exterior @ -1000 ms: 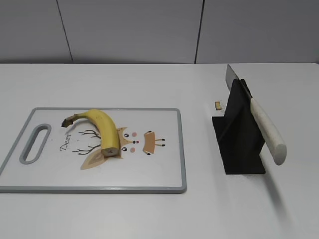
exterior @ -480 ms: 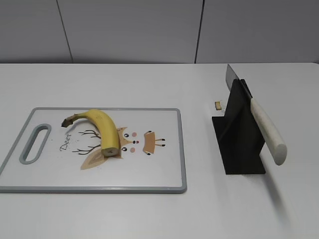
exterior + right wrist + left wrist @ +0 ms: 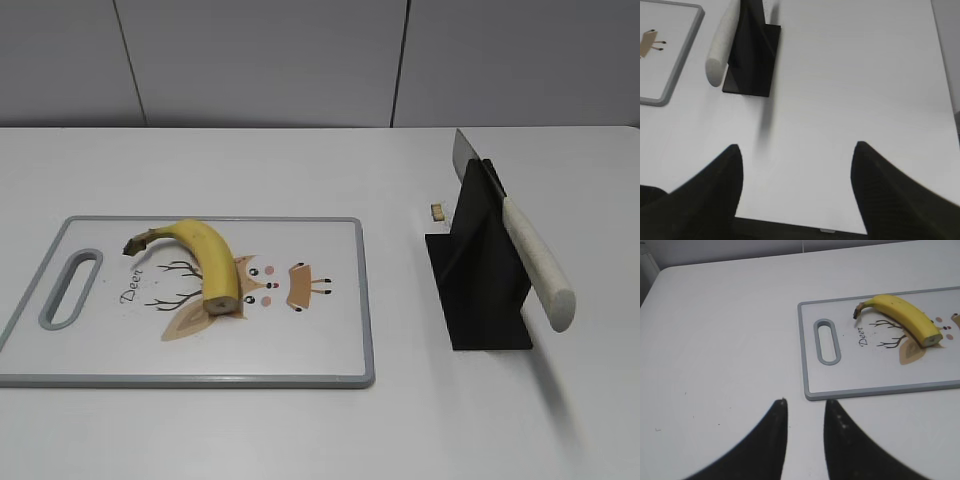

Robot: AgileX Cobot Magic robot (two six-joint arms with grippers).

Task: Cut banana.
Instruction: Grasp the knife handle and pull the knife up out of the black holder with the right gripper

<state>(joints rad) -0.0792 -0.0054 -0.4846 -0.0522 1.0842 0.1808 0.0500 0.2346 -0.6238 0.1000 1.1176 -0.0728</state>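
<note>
The banana needs to be cut, so my right gripper will grab the knife's pale speckled handle next.
The yellow banana lies on the white cutting board, stem to the back left, blunt cut end toward the front. It also shows in the left wrist view. A knife with a pale handle rests in a black stand, also in the right wrist view. My left gripper is open and empty over bare table, short of the board's handle end. My right gripper is wide open and empty, near the table's front edge, apart from the stand. Neither gripper shows in the exterior view.
The board has a grey rim and a handle slot at its left end, with a tan deer print. A small tan scrap lies behind the stand. A grey wall runs behind the white table.
</note>
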